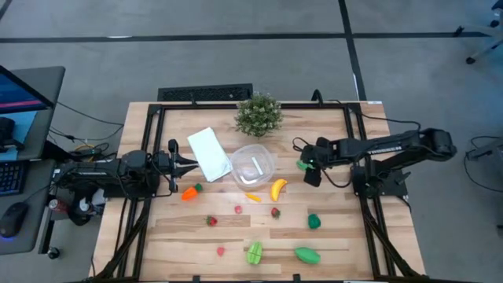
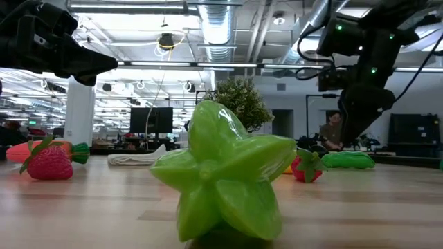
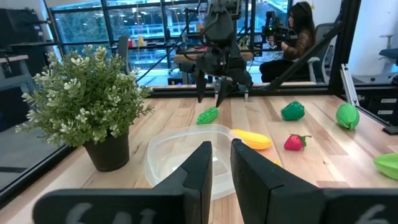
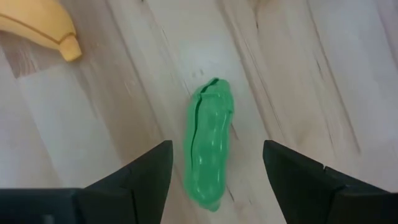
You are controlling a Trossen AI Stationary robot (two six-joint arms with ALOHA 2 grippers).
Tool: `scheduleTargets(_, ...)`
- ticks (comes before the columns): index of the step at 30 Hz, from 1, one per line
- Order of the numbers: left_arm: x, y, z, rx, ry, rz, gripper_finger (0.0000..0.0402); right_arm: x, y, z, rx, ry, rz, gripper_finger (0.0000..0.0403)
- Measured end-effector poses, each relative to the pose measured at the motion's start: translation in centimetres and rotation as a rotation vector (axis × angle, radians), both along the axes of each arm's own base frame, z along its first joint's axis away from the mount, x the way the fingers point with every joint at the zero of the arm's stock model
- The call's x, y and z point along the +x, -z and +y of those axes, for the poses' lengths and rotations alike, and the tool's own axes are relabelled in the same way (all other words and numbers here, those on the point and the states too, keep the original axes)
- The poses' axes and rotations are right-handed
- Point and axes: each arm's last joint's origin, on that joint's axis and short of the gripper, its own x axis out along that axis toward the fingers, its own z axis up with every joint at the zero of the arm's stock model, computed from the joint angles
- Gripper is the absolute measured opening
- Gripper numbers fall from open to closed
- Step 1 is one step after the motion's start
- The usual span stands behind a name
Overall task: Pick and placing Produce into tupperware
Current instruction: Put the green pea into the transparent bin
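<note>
My right fingers must lower first or miss the green pea pod (image 1: 301, 165).
The clear round tupperware (image 1: 253, 165) stands mid-table and holds no produce; it also shows in the left wrist view (image 3: 180, 152). A green pea pod (image 4: 208, 143) lies flat on the table to its right. My right gripper (image 4: 216, 149) is open and points down over the pod (image 1: 301, 165), one finger on either side, not touching. My left gripper (image 1: 192, 164) waits left of the white cloth, level, with its fingers close together. A banana (image 1: 277, 189), carrot (image 1: 190, 191), strawberries (image 1: 211, 221) and green pieces (image 1: 307, 255) lie scattered nearer the front.
A flat white cloth (image 1: 210, 153) lies just left of the tupperware. A potted plant (image 1: 258, 114) stands behind it at the far edge. A green star fruit (image 1: 254, 252) and a green pepper (image 1: 314, 222) lie toward the near edge. A person sits in the room beyond (image 3: 292, 31).
</note>
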Motion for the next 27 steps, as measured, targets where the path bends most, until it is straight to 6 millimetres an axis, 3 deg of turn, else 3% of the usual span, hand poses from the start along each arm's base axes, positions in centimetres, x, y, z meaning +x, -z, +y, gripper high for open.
scheduleTargets(9,0.0,0.0,0.0,0.0,0.0,0.0,0.005,0.2,0.1,0.0,-0.021,-0.064,0.006,0.0245)
scheduleTargets(21,0.0,0.0,0.0,-0.001,0.001,0.001,0.005,0.4,0.1,-0.3,-0.005,-0.01,-0.023,0.0245)
scheduleTargets(27,0.0,0.0,0.0,-0.002,0.001,0.0,0.005,0.8,1.6,-0.7,0.034,0.028,0.043,0.0245)
